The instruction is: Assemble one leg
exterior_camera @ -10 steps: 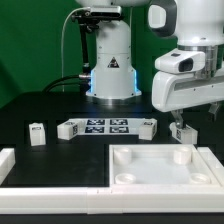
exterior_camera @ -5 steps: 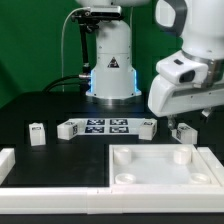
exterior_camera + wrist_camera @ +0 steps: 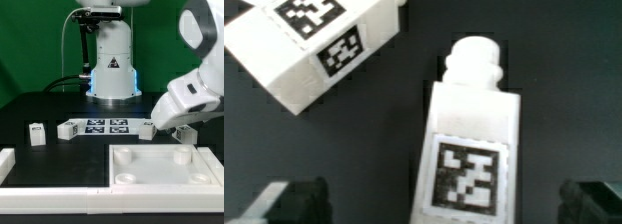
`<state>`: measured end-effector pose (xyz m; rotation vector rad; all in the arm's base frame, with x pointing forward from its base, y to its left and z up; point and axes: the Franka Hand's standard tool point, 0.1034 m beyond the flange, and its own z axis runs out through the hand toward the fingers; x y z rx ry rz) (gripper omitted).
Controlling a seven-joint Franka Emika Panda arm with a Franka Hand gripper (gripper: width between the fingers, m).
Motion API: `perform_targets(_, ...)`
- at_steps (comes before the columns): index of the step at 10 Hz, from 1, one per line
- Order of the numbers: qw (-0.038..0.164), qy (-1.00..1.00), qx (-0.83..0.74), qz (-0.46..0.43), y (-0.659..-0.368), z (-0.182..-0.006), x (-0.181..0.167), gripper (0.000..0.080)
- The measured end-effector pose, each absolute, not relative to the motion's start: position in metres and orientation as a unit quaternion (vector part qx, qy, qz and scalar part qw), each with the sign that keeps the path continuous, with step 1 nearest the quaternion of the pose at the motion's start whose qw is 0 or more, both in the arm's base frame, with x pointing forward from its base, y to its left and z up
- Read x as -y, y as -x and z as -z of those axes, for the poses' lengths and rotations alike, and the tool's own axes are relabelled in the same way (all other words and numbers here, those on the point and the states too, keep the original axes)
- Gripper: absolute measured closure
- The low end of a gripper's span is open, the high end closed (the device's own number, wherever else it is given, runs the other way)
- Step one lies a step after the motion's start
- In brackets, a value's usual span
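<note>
My gripper grabs the leg by its tagged end (image 3: 466, 182) next, so the rounded peg stays free for the white panel.
In the wrist view a leg (image 3: 470, 140), a small white block with a rounded peg at one end and a black-and-white tag on its face, lies flat on the dark table. My gripper (image 3: 441, 200) is open, with one dark finger (image 3: 292, 200) on each side of the leg's tagged end, not touching it. In the exterior view my gripper (image 3: 180, 131) is low over the table at the exterior view's right, just behind the large white panel (image 3: 130, 172), and that leg shows beside it. A second leg (image 3: 38, 132) stands at the exterior view's left.
The marker board (image 3: 105, 127) lies in the middle, its end close to my gripper, and another leg shows in the wrist view too (image 3: 313, 45). A white L-shaped rail (image 3: 15, 165) runs along the front left. The robot base (image 3: 110, 60) stands behind.
The arm has tilted and swung toward the exterior view's right, and the hand has come lower over the table by the marker board's end.
</note>
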<state>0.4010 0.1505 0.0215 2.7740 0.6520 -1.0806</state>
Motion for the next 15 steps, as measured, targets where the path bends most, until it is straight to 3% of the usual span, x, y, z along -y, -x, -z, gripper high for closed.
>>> perform_targets(4,0.047,-0.904,-0.214,0.367,-0.396,-0.011,-0.151,0.0177)
perform_targets(5,0.047,-0.903,-0.215,0.369,-0.395,-0.01,-0.151,0.0355)
perform_targets(6,0.047,-0.903,-0.215,0.37,-0.394,-0.009,-0.151,0.0355)
perform_targets(7,0.047,-0.903,-0.215,0.37,-0.394,-0.009,-0.151,0.0511)
perform_targets(13,0.046,-0.903,-0.215,0.37,-0.394,-0.009,-0.151,0.0511)
perform_targets(14,0.048,-0.9,-0.216,0.375,-0.394,-0.014,-0.151,0.051)
perform_targets(15,0.053,-0.897,-0.216,0.383,-0.395,-0.029,-0.15,0.051)
